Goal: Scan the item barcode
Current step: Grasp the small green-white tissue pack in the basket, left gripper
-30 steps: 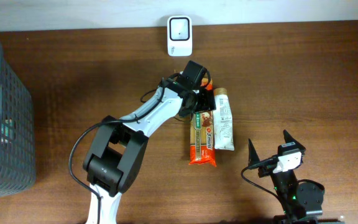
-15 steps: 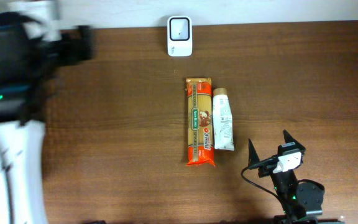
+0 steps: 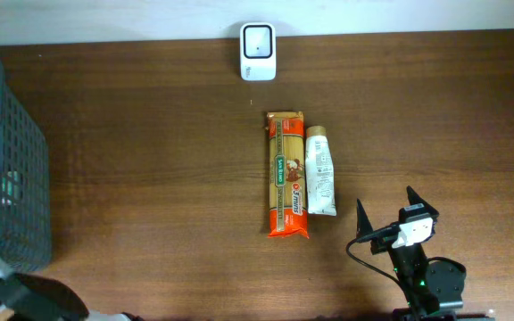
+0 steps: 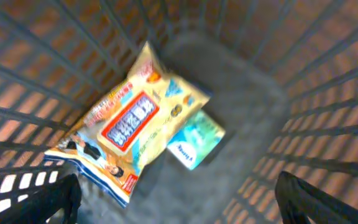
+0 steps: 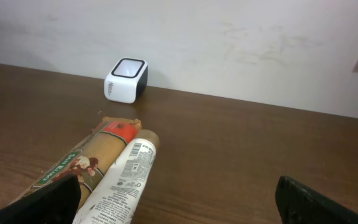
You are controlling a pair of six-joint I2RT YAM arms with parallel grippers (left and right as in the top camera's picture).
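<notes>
The left gripper picks up the teal and white packet (image 4: 199, 140) from the basket next, because the packet lies within reach beside the snack bag and the open fingers are empty.
In the left wrist view my left gripper (image 4: 179, 199) hangs open inside the grey basket (image 4: 328, 93), empty, above a yellow snack packet (image 4: 132, 121) that lies beside a teal and white packet (image 4: 196, 142). The white barcode scanner (image 3: 257, 51) stands at the table's far edge. An orange pasta packet (image 3: 289, 174) and a white tube (image 3: 320, 171) lie side by side mid-table. My right gripper (image 3: 385, 198) rests open and empty near the front right, with the tube (image 5: 126, 180) and the pasta packet (image 5: 86, 163) ahead of it to the left and the scanner (image 5: 126, 79) beyond.
The basket (image 3: 20, 169) fills the table's left edge, and its wire walls close round my left gripper. A pale wall runs behind the scanner. Bare brown tabletop lies between the basket and the two items.
My left arm has left the pasta packet mid-table and swung left to the basket. Its jaws stand a little wider. The packet and tube lie uncovered. The right arm has not moved.
</notes>
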